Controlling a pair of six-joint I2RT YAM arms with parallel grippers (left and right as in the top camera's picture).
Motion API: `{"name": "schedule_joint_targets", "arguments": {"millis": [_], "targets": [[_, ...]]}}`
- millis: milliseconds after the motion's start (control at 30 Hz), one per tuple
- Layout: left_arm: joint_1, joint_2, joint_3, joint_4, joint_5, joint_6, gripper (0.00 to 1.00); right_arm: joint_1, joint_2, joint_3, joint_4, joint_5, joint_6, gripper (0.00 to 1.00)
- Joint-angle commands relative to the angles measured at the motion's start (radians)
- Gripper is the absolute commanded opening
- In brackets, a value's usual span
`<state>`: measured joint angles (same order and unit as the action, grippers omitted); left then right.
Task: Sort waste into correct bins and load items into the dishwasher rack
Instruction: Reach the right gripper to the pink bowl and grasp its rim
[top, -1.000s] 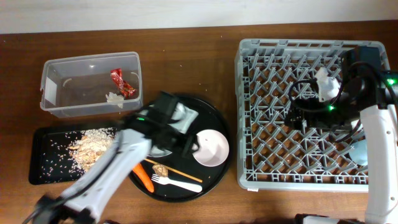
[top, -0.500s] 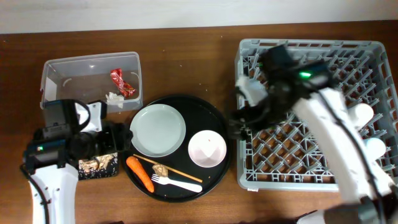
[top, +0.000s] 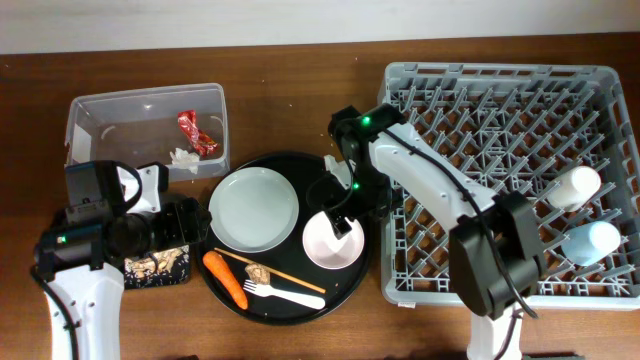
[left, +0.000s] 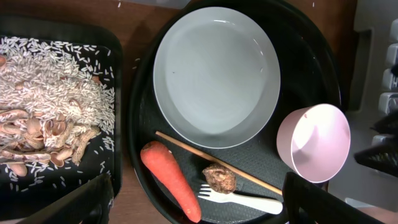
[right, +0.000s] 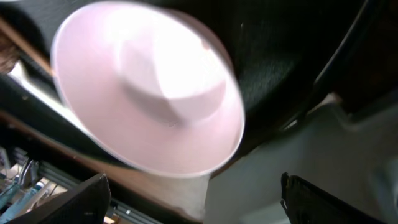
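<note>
I should move my right gripper toward the bowl's rim first and then close on it. The pink bowl's rim (top: 335, 266) (right: 186, 173) is beyond my right gripper's fingers, so they would miss it if I closed now.
My right gripper (top: 340, 215) hangs open over the pink bowl (top: 335, 243) on the round black tray; in the right wrist view (right: 193, 199) the bowl (right: 149, 93) is blurred. My left gripper (top: 185, 235) is open and empty over the black tray (top: 60, 225) of crumbs (left: 56, 93). The left wrist view shows the plate (left: 216, 74), carrot (left: 171, 179), brown scrap (left: 219, 178), fork (left: 245, 199) and chopstick (left: 217, 163). The clear tub (top: 90, 110) holds the red wrapper (top: 195, 132) and tissue (top: 183, 157). The rack (top: 400, 290) holds a pale cup (top: 578, 186) and a blue cup (top: 590, 243).
The round black tray (top: 330, 170) lies between the black tray and the rack, close to the rack's left edge. My right arm crosses the rack's left half. My left arm covers most of the black tray.
My right arm swung from inside the rack leftwards and now hangs over the bowl. My left arm drew back from the round tray to the black tray, uncovering the plate.
</note>
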<state>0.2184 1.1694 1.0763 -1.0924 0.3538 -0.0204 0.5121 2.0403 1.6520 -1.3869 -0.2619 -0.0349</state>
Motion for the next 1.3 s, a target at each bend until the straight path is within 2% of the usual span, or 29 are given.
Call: {"name": "schedule_joint_targets", "arguments": {"millis": [0,300,500,600,700,833,1033,1267], "targets": [[0.005,-0.001,0.005,-0.001,-0.003,0.006,0.87,0.018,0.042,0.001,0.011,0.013,0.01,0.91],[0.005,-0.001,0.005,-0.001,-0.003,0.006,0.87,0.06,0.101,-0.044,0.077,0.013,0.018,0.84],[0.005,-0.001,0.005,-0.001,-0.003,0.006,0.87,0.064,0.105,-0.046,0.092,0.041,0.056,0.54],[0.005,-0.001,0.005,-0.001,-0.003,0.006,0.87,0.064,0.105,-0.046,0.095,0.086,0.081,0.47],[0.005,-0.001,0.005,-0.001,-0.003,0.006,0.87,0.064,0.105,-0.046,0.103,0.09,0.082,0.27],[0.005,-0.001,0.005,-0.001,-0.003,0.006,0.87,0.064,0.105,-0.046,0.109,0.091,0.097,0.24],[0.005,-0.001,0.005,-0.001,-0.003,0.006,0.87,0.064,0.106,-0.046,0.112,0.091,0.097,0.04],[0.005,-0.001,0.005,-0.001,-0.003,0.006,0.87,0.063,0.084,-0.03,0.092,0.091,0.105,0.04]]}}
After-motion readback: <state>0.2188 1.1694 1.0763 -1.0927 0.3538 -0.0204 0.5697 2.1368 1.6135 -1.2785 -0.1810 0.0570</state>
